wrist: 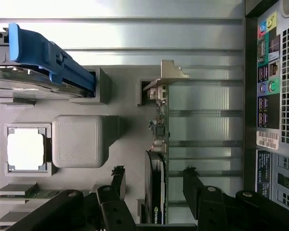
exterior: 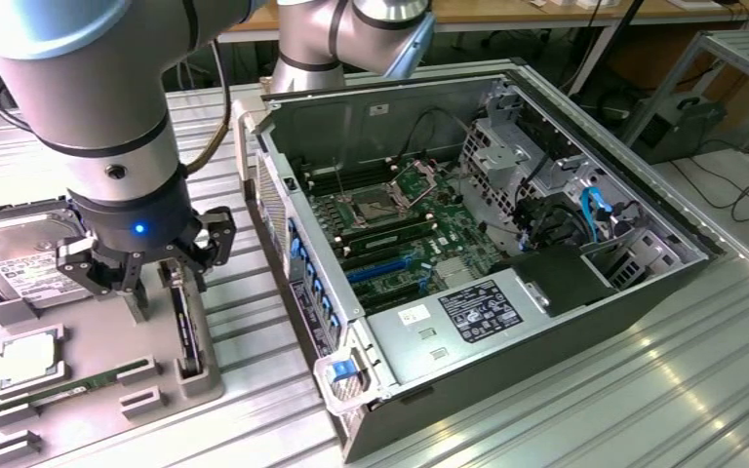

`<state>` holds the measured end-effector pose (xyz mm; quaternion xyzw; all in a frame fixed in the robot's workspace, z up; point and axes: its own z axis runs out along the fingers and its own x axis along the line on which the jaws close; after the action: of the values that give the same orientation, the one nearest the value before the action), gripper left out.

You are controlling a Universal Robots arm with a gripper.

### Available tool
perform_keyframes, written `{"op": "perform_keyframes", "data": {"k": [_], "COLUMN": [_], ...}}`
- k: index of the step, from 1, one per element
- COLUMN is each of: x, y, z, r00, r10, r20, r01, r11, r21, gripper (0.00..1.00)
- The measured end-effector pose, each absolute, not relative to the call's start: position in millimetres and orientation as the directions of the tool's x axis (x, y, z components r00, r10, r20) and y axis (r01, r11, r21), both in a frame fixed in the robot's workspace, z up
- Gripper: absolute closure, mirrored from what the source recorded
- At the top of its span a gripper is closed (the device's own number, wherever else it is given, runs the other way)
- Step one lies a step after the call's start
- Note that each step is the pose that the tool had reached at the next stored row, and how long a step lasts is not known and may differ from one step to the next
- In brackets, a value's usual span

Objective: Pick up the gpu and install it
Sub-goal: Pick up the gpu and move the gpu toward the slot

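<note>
The robot's gripper isn't ready to close on the GPU yet and needs to move lower first, because its open fingers are above the top edge of the GPU (exterior: 188, 331).
The gpu (exterior: 188, 331) is a thin dark card standing on edge in a slot of the grey holder tray (exterior: 95, 336), at the exterior view's left. My gripper (exterior: 159, 292) hangs just above the card's far end, open. In the wrist view the gpu (wrist: 161, 144) runs between my two black fingers (wrist: 118, 182), one on each side and neither touching it. Its silver bracket (wrist: 166, 77) is at the end away from the gripper (wrist: 154, 184). An NVIDIA mark shows on the card's near end.
The open computer case (exterior: 609, 292) lies beside the tray, motherboard (exterior: 388, 229) exposed; its rear ports (wrist: 272, 96) face the tray. The tray also holds a hard drive (exterior: 17, 261) with blue rail (wrist: 48, 55), a processor (exterior: 30, 353) and a green memory stick (exterior: 75, 390).
</note>
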<state>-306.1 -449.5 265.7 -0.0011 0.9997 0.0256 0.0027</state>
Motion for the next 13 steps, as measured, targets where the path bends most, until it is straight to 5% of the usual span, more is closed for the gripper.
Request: {"op": "perform_keyframes", "data": {"k": [13], "x": [-306.1], "y": [-454.6], "z": [241.2], "r00": [-0.999], "r10": [-0.054], "r20": [-0.006], "r01": [-0.054], "r11": [0.997], "r21": [0.051], "gripper": [0.4]}}
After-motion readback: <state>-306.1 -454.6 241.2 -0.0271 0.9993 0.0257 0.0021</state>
